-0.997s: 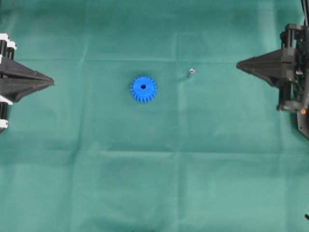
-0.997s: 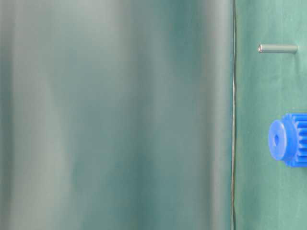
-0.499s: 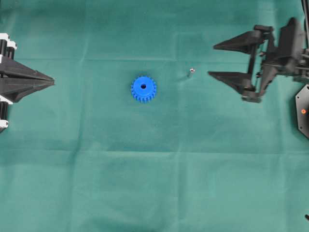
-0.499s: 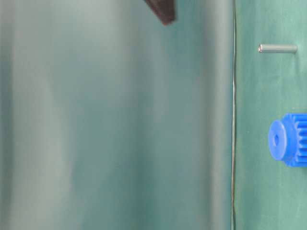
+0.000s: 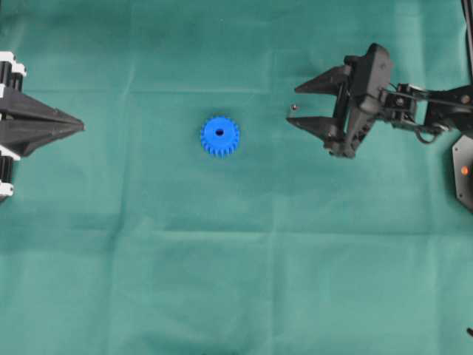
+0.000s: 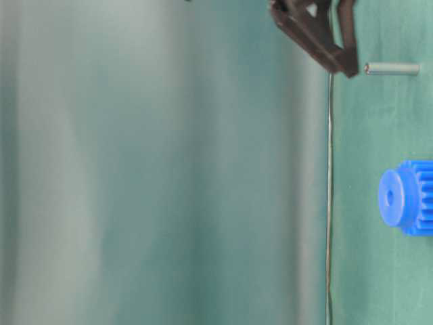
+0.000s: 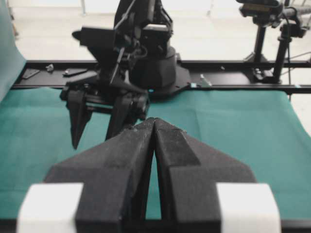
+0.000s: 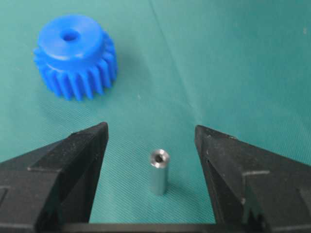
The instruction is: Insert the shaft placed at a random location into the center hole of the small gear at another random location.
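Observation:
The silver shaft should go into the small gear's center hole [image 5: 219, 132], so I should next pick it up by its hollow top end [image 5: 294, 107] with my right gripper.
The small gear [image 5: 219, 136] is bright blue and lies flat on the green cloth, hub up, with the center hole [image 5: 219, 132] dark in its middle. The shaft [image 5: 293, 108], a tiny silver pin, stands upright to the gear's right. My right gripper [image 5: 293, 106] is open and empty, with a jaw on either side of the shaft. In the right wrist view the shaft [image 8: 159, 172] stands between the open gripper [image 8: 151, 128], touching neither jaw, with the gear [image 8: 75, 54] beyond. At table level its fingertips [image 6: 348, 68] hang just above the shaft [image 6: 391, 68]. My left gripper [image 5: 80, 127] is shut and empty at the far left.
A green cloth [image 5: 236, 281] with shallow fold lines covers the table. The right arm's base [image 5: 464, 170] stands at the right edge. In the left wrist view, the right arm [image 7: 141, 53] faces the shut left gripper [image 7: 154, 121], with a black rail and camera stands [image 7: 262, 34] behind.
My right gripper opened, swung left and came down over the shaft until its jaws straddle it. The shaft, the gear and the left gripper have not moved.

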{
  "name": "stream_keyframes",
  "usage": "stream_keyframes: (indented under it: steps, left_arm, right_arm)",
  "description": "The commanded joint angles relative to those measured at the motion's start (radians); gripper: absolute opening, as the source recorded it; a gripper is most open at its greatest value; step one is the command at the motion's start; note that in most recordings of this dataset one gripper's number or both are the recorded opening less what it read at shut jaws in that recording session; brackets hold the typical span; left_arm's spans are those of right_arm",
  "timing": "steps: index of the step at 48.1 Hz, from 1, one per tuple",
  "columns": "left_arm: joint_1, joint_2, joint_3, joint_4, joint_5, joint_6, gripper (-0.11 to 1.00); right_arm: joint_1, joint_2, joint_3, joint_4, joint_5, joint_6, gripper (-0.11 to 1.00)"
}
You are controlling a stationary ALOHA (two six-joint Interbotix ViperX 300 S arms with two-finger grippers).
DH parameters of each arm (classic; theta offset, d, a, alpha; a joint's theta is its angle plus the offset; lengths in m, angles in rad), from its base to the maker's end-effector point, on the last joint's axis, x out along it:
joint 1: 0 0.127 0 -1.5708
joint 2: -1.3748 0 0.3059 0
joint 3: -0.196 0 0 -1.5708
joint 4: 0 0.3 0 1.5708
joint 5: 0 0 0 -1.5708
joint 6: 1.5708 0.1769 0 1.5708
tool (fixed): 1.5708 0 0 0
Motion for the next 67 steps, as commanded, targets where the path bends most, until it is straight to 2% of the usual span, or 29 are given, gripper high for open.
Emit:
stream_keyframes:
  steps: [1, 18, 22, 26, 33, 35, 53, 57, 67]
  left_arm:
    - [-0.002, 0.009, -0.023, 0.002, -0.005, -0.002, 0.00]
    - [-0.002, 0.011, -0.021, 0.003, -0.003, -0.002, 0.00]
    - [-0.002, 0.009, -0.021, 0.003, -0.003, -0.002, 0.00]
    - [-0.002, 0.009, -0.021, 0.002, -0.003, -0.002, 0.00]
    - [-0.002, 0.009, -0.021, 0.003, -0.003, -0.002, 0.00]
    - [-0.002, 0.009, -0.021, 0.003, -0.003, -0.002, 0.00]
    - [-0.002, 0.009, -0.023, 0.002, 0.000, -0.002, 0.00]
    - [-0.002, 0.009, -0.023, 0.003, 0.003, -0.003, 0.00]
    - [-0.002, 0.009, -0.023, 0.003, 0.005, -0.003, 0.00]
  right_arm:
    - [-0.008, 0.028, -0.026, 0.005, -0.026, -0.012, 0.76]
    - [-0.009, 0.072, -0.026, 0.018, -0.051, -0.012, 0.75]
    - [-0.009, 0.072, -0.028, 0.018, -0.054, -0.012, 0.72]
    - [-0.009, 0.074, -0.028, 0.015, -0.055, -0.012, 0.59]
    - [-0.009, 0.072, -0.026, 0.012, -0.055, -0.012, 0.20]
    - [-0.009, 0.072, -0.026, 0.012, -0.055, -0.012, 0.13]
    - [-0.009, 0.041, -0.031, 0.011, -0.032, -0.009, 0.13]
    - [-0.009, -0.006, -0.034, 0.011, 0.006, -0.008, 0.13]
    - [-0.003, -0.166, -0.064, 0.003, 0.189, -0.014, 0.13]
